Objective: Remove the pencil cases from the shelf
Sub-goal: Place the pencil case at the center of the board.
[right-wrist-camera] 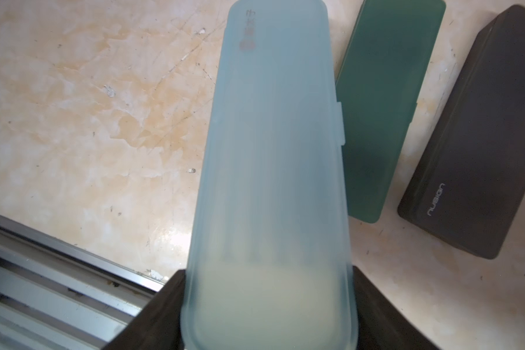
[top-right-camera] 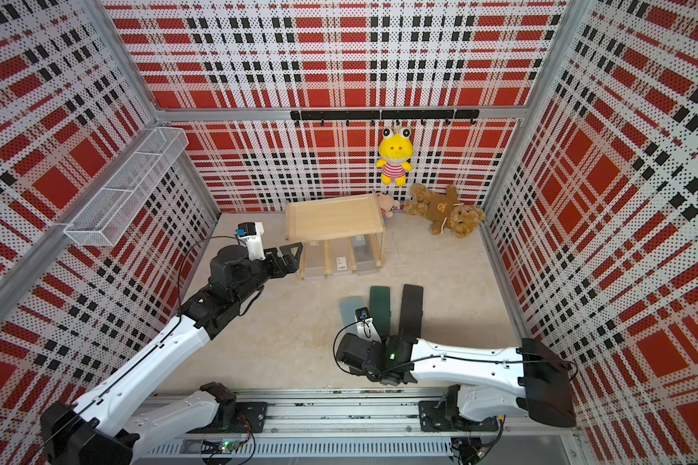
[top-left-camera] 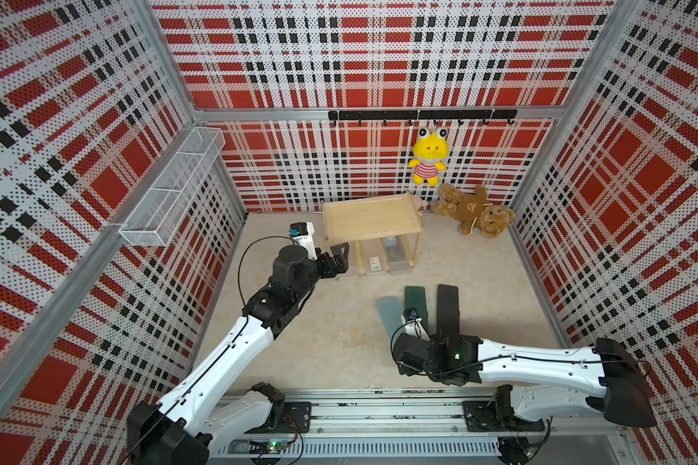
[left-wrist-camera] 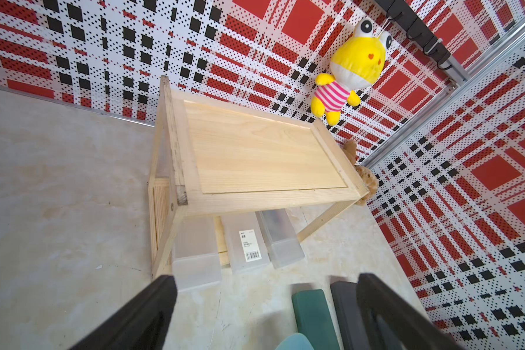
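Observation:
My right gripper needs to turn the light teal case (top-left-camera: pixel 389 314) (right-wrist-camera: pixel 273 151) and bring it down onto the tabletop before letting it go, because the light teal case slants over the green case.
The pale wooden shelf (top-left-camera: pixel 371 219) (left-wrist-camera: pixel 264 154) stands at the back; its top board is bare. Three frosted pencil cases (top-left-camera: pixel 373 259) (left-wrist-camera: pixel 196 251) lie side by side on its lower board, the middle one (left-wrist-camera: pixel 247 242) with a barcode label. My left gripper (top-left-camera: pixel 339 261) (left-wrist-camera: pixel 267 318) hovers open at the shelf's front left corner, holding nothing. On the floor in front lie a dark green case (top-left-camera: pixel 415 300) (right-wrist-camera: pixel 385 100) and a black case (top-left-camera: pixel 447 310) (right-wrist-camera: pixel 479 136). My right gripper (right-wrist-camera: pixel 269 318) is shut on one end of the light teal case (top-left-camera: pixel 389 314) (right-wrist-camera: pixel 273 151), beside the green one.
A white wire basket (top-left-camera: pixel 174 189) hangs on the left wall. A yellow frog plush (top-left-camera: pixel 428 157) hangs from the black hook rail (top-left-camera: pixel 420 114). A teddy bear (top-left-camera: pixel 474 213) lies right of the shelf, and a small pink plush (top-left-camera: pixel 421 203) between them. The arms' metal rail (top-left-camera: pixel 379 414) runs along the front.

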Motion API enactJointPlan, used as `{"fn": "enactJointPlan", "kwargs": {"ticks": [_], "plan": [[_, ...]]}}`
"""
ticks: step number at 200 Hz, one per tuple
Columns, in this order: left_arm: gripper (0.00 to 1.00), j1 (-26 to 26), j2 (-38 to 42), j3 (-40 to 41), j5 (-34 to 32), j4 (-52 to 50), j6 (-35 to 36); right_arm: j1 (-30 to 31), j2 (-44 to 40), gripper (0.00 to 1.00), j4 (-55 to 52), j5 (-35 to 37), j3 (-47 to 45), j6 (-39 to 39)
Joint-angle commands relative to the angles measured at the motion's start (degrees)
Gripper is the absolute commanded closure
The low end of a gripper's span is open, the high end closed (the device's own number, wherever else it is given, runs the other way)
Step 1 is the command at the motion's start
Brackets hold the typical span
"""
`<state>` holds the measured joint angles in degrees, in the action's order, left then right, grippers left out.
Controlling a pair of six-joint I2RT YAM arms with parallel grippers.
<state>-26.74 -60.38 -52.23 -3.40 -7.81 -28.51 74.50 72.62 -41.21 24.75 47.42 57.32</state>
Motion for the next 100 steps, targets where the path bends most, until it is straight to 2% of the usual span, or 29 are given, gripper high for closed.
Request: {"fn": "enactJointPlan", "kwargs": {"ticks": [1,53,100], "plan": [[0.01,-0.51,0.16,-0.2,-1.21,-0.36,0.11,-0.2,1.18,0.4,4.82,1.92,0.78,3.18],[0.01,-0.48,-1.33,0.87,-1.44,0.42,0.36,-3.24,7.55,0.38,8.6,-2.48,3.19,-0.1],[0.01,-0.4,-2.66,-0.07,-1.02,0.66,0.73,-5.32,11.46,0.38,10.65,-5.29,2.97,0.61]]}}
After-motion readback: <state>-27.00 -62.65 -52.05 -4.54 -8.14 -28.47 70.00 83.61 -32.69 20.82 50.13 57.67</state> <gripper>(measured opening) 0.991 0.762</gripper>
